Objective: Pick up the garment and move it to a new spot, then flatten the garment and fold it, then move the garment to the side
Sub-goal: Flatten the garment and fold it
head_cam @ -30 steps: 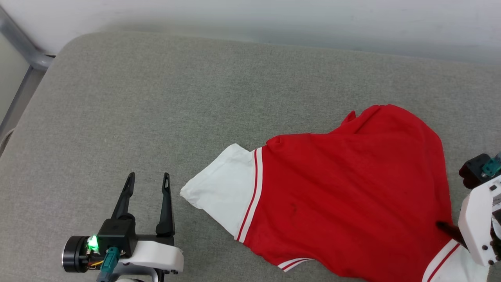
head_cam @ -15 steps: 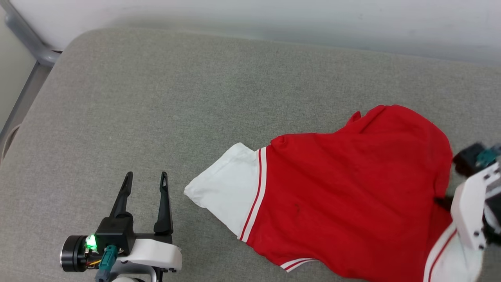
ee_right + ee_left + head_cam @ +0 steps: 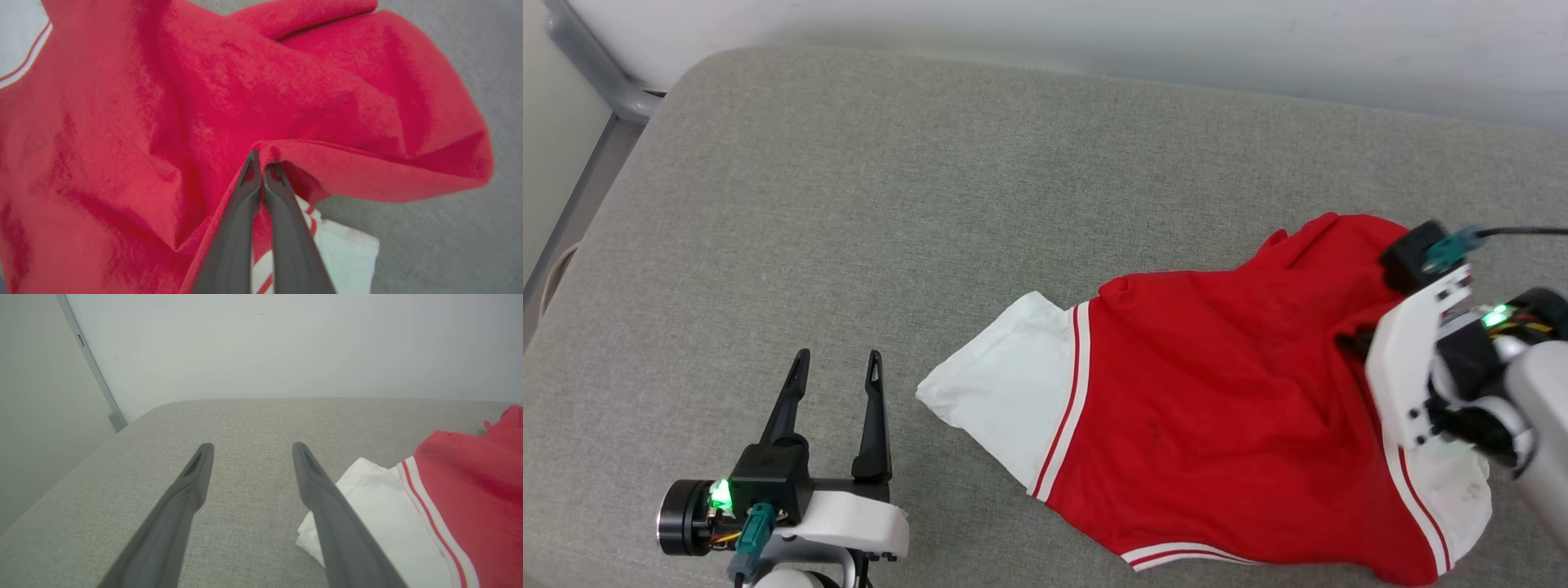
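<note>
Next, my left gripper pinches the white sleeve by its puckered tip [image 3: 935, 395], since the wide panel [image 3: 1027, 387] beside the striped trim lies flat on the cushion.
The garment [image 3: 1201, 408], a red jersey with white sleeves and red-and-white striped trim, lies crumpled on the right half of the grey cushion [image 3: 890, 204]. My right gripper [image 3: 263, 161] is shut on a fold of the red cloth, which rises in a ridge around its tips; its white wrist [image 3: 1413, 359] stands over the garment's right side. Left of one white sleeve [image 3: 996, 392], my left gripper [image 3: 837, 367] hangs open and empty well above the cushion; the left wrist view has the same sleeve [image 3: 367, 506] beside its right finger [image 3: 322, 490].
A pale wall [image 3: 1094, 33] runs along the cushion's far edge. A grey metal frame post [image 3: 588, 65] stands at the far left corner. Bare cushion stretches to the left and behind the garment.
My right gripper has shut on the garment's right edge and moved up and inward, lifting a fold of red cloth. The camera has shifted slightly. The left arm has kept its place.
</note>
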### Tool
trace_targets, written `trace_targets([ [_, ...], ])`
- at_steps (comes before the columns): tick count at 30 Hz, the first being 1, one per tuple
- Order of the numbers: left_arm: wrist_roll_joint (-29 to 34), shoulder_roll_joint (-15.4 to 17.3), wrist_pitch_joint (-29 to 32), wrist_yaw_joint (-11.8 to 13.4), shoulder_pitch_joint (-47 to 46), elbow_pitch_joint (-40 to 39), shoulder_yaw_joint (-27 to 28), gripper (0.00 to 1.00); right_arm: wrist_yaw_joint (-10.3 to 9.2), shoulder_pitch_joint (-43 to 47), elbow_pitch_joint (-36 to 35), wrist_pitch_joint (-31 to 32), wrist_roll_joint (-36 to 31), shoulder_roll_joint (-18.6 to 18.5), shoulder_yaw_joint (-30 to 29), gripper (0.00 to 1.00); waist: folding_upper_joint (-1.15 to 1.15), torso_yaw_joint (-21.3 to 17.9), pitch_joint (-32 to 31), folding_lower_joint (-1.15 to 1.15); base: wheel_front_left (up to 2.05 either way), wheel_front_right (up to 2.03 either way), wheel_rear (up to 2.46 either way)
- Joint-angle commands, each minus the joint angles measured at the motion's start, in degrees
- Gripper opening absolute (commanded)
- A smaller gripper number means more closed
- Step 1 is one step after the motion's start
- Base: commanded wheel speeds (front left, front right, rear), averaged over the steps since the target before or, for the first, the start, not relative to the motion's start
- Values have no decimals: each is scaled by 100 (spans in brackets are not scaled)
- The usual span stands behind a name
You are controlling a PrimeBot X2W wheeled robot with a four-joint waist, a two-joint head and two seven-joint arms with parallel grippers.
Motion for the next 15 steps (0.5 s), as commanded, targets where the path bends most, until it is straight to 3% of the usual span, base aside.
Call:
trace_targets([
  [1, 20, -5, -14, -15, -49, 10, 4, 100, -5, -64, 117, -28, -22, 88, 97, 0, 0, 7, 10, 0, 0, 0, 0],
  [5, 22, -9, -14, -15, -94, 67, 7, 100, -5, -187, 801, -73, -49, 383, 684, 0, 0, 6, 0, 0, 0, 0, 0],
  [6, 23, -9, -14, -14, -89, 80, 17, 100, -5, -170, 929, -139, -10, 431, 800, 10, 0, -3, -19, 0, 0, 0, 0],
  [7, 28, -6, -14, -17, -86, 92, 30, 100, -5, -166, 1038, -232, 39, 460, 881, 40, 0, -14, -43, 0, 0, 0, 0],
  [8, 33, 7, -14, -21, -78, 98, 45, 100, -5, -191, 1119, -366, 58, 465, 934, 49, 0, -35, -76, 0, 0, 0, 0],
  [9, 31, 25, -14, -28, -69, 100, 63, 100, -5, -241, 1154, -536, 48, 444, 976, 100, 0, -62, -111, 0, 0, 0, 0],
  [15, -50, 135, -14, -135, -71, 74, 182, 100, -6, -224, 1144, -2017, -96, 197, 715, 100, 0, -265, -432, 0, 0, 0, 0],
])
